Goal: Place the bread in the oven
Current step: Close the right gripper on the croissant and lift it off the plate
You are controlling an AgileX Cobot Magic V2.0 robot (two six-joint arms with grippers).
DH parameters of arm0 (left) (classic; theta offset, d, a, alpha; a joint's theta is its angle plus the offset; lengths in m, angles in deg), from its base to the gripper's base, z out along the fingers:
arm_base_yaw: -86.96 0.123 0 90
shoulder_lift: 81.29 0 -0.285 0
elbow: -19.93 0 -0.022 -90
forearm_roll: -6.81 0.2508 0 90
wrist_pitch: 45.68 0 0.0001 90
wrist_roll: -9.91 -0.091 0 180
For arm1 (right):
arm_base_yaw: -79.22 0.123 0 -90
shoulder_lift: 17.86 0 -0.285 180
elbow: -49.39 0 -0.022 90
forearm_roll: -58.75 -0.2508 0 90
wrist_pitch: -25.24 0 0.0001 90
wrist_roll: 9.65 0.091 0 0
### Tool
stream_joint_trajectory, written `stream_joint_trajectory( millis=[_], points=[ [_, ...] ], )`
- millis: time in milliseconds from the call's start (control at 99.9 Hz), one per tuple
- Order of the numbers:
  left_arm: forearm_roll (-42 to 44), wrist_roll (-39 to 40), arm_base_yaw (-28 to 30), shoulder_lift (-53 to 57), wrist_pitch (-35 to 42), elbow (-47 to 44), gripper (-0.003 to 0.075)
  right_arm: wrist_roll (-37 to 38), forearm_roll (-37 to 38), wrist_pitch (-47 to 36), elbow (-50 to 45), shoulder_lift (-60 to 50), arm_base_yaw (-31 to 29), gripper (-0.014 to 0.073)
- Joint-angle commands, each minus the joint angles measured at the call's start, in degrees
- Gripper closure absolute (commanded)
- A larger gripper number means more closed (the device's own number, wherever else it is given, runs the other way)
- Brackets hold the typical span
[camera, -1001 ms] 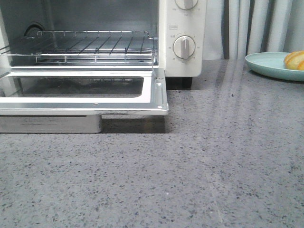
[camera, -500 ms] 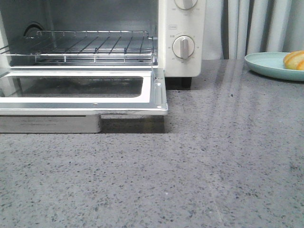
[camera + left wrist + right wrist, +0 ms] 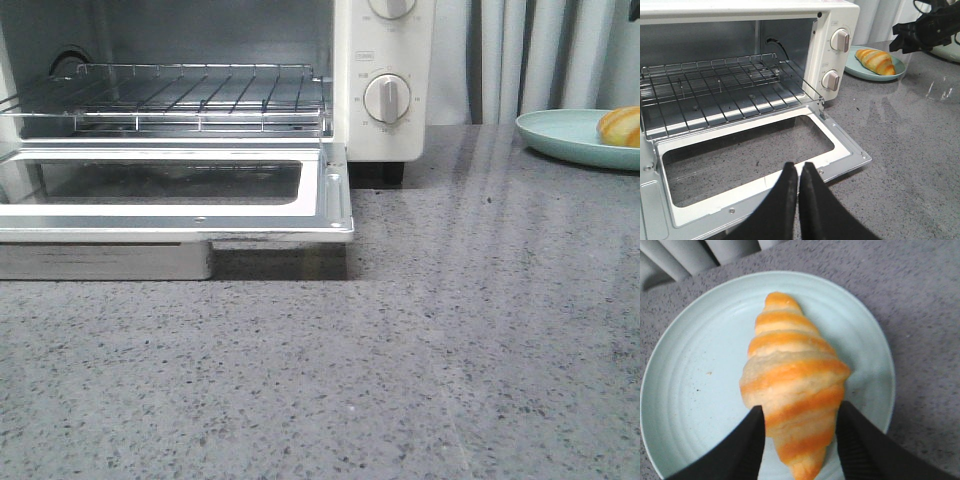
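My right gripper is still too high to close, with its fingers above the striped bread on the teal plate. It needs to go lower first, because it would miss the bread if it closed now.
The bread (image 3: 792,385), an orange-and-cream striped croissant roll, lies on a pale teal plate (image 3: 690,375). My right gripper (image 3: 801,409) is open just above it, one finger on each side of the roll's narrower end. In the front view the bread (image 3: 622,125) shows at the far right edge. The white oven (image 3: 385,60) stands at the left with its door (image 3: 335,200) folded down flat and its wire rack (image 3: 200,95) bare. My left gripper (image 3: 798,165) is shut on nothing, above the door's (image 3: 840,145) front edge. Only the tip of my right gripper shows in the front view, at the top right edge.
The plate (image 3: 560,135) sits at the back right of the grey speckled counter (image 3: 450,350), to the right of the oven's dials (image 3: 387,98). Curtains (image 3: 530,50) hang behind. In the left wrist view my right arm (image 3: 925,30) hovers above the plate (image 3: 852,70).
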Motion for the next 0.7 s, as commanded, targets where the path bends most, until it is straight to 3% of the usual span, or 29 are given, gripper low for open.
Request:
stream_joint_trajectory(
  millis=[0,450,530,580,620,690],
  points=[
    [-1.3,0.0,0.1,-0.2,3.7,2.0,0.0742,-0.5,0.4,-3.5,1.9,-0.9,0.1,0.0297],
    [-1.3,0.0,0.1,-0.2,3.7,2.0,0.0741,-0.5,0.7,-2.1,1.9,4.5,0.1,0.0309],
    [-1.3,0.0,0.1,-0.2,3.7,2.0,0.0742,-0.5,0.7,-1.4,1.9,5.0,0.1,0.0393],
    [-1.3,0.0,0.1,-0.2,3.7,2.0,0.0741,-0.5,0.7,-0.7,1.9,5.3,0.1,0.0505],
    [-1.3,0.0,0.1,-0.2,3.7,2.0,0.0741,-0.5,0.7,0.2,1.9,5.4,0.1,0.0645],
    [-1.3,0.0,0.1,-0.2,3.6,2.0,0.0741,-0.5,1.1,0.7,1.9,5.4,0.1,0.0662]
  ],
)
